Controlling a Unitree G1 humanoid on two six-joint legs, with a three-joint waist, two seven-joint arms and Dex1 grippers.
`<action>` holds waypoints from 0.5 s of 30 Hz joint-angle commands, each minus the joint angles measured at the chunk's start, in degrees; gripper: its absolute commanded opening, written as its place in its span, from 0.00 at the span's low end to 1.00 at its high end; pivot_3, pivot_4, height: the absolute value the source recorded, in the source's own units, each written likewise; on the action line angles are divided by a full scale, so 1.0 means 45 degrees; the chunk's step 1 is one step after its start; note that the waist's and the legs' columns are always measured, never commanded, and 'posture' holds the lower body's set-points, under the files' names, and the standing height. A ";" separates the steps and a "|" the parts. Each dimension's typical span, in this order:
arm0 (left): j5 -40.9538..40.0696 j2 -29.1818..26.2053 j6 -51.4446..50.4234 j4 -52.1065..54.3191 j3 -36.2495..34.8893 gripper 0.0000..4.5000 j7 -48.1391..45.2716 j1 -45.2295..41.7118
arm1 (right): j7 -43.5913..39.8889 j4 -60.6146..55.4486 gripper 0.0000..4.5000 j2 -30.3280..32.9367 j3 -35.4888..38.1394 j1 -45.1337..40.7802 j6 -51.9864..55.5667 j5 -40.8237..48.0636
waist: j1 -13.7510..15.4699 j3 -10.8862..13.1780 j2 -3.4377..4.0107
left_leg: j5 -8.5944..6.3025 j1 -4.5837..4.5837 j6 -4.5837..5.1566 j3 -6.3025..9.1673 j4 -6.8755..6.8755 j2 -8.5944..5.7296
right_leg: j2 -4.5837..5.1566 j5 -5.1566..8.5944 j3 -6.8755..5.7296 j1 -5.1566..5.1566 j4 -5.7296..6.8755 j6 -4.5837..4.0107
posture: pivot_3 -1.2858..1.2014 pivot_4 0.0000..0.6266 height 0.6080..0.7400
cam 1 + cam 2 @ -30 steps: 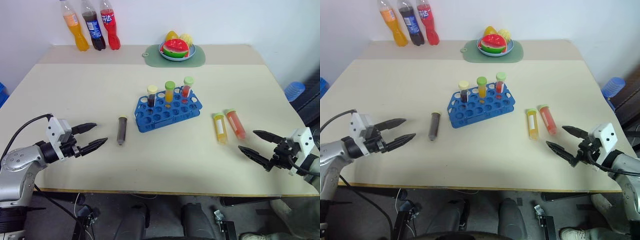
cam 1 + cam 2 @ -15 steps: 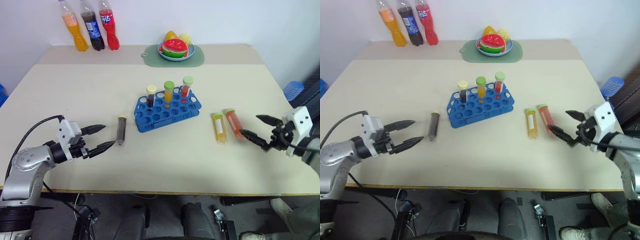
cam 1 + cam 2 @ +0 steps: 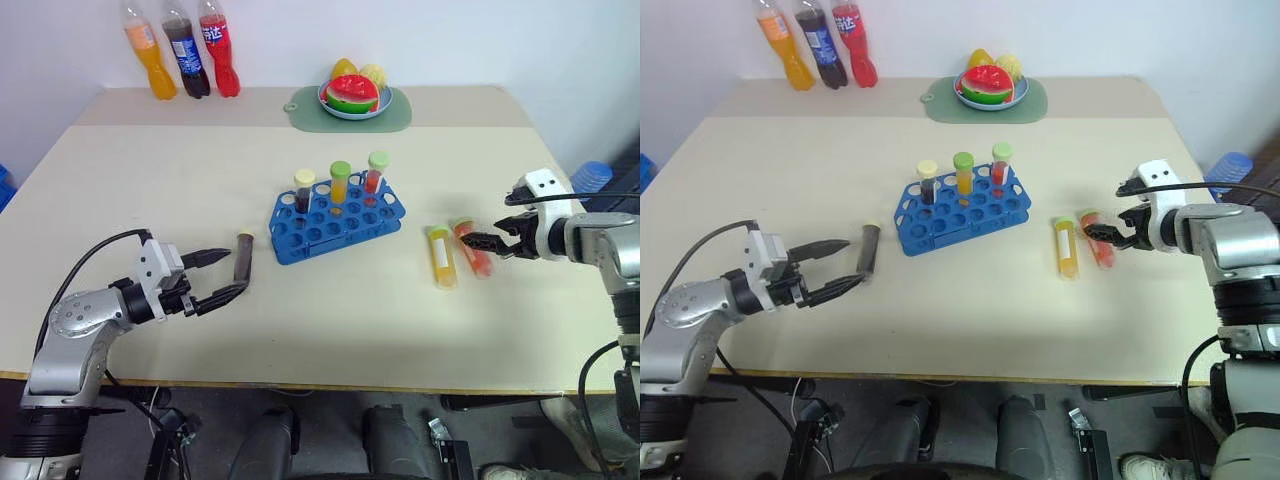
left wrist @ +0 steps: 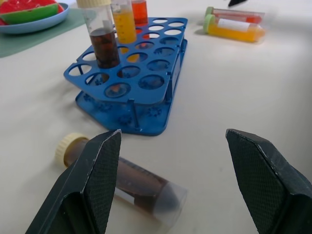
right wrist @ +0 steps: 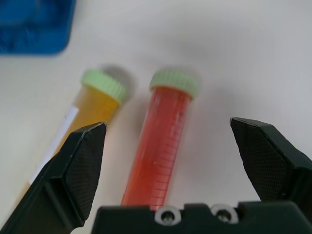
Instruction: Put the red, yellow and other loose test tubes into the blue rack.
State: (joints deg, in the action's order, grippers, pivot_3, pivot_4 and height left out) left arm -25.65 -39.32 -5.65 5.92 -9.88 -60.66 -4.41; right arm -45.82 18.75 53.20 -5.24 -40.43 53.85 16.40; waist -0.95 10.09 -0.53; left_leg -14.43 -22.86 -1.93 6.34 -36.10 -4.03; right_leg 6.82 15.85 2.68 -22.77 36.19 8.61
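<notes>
Empty table shows between my right gripper's fingers and the red tube (image 3: 474, 250) below, so it is too early to close on the tube. My right gripper should move about 3 cm across, toward the red tube, and about 2 cm lower first.
The blue rack (image 3: 335, 215) stands mid-table with a dark, an orange and a red tube upright in its back row. A loose dark brown tube (image 3: 241, 258) lies to its left. My left gripper (image 3: 235, 271) is open, and its fingers straddle that tube's rounded end (image 4: 146, 192). To the right of the rack the yellow tube (image 3: 440, 258) and the red tube (image 3: 474, 250) lie side by side. My right gripper (image 3: 487, 220) hovers open and tipped downward over the red tube (image 5: 163, 146), with the yellow tube (image 5: 92, 112) beside it.
Three soda bottles (image 3: 180, 50) stand at the back left edge. A plate of fruit (image 3: 352, 97) sits on a green mat at the back centre. The table's right edge lies close behind my right arm.
My right gripper has swung forward from the front right edge to above the red tube and tipped downward. My left gripper has slid right to the dark tube. Both stayed open.
</notes>
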 commanded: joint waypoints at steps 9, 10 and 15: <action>-0.0300 0.0011 -0.0184 0.1240 -0.0344 0.79 0.0461 0.0748 | -0.1114 0.4277 0.94 -0.1145 -0.1700 -0.2528 -0.2260 -0.2484 | -0.0049 0.0001 0.0002 | 0.0002 -0.0017 -0.0003 -0.0008 -0.0004 -0.0001 | -0.0003 -0.0002 0.0001 -0.0027 0.0012 0.0001 | 0.52 0.24 1.00; -0.0343 0.0022 -0.0235 0.1316 -0.0366 0.79 0.0504 0.0798 | -0.1154 0.4749 0.88 -0.1308 -0.1843 -0.2800 -0.2407 -0.2710 | -0.0061 0.0001 0.0001 | 0.0002 -0.0020 -0.0003 -0.0008 -0.0006 -0.0002 | -0.0003 -0.0002 0.0001 -0.0029 0.0012 0.0001 | 0.52 0.24 1.00; -0.0400 -0.0008 -0.0339 0.1516 -0.0402 0.79 0.0633 0.0956 | -0.1991 0.6065 0.39 -0.1578 -0.2424 -0.3568 -0.3358 -0.3690 | -0.0052 0.0000 0.0002 | 0.0003 -0.0020 -0.0005 -0.0009 -0.0006 -0.0002 | -0.0004 -0.0004 0.0001 -0.0031 0.0013 -0.0002 | 0.52 0.24 1.00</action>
State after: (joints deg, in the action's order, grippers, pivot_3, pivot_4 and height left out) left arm -26.63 -39.12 -7.32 10.93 -10.33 -58.22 -0.21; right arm -53.75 44.79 45.98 -15.62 -55.13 40.38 1.51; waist -1.19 10.09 -0.52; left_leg -14.42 -22.94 -1.96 6.30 -36.13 -4.04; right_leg 6.80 15.83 2.69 -22.91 36.24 8.60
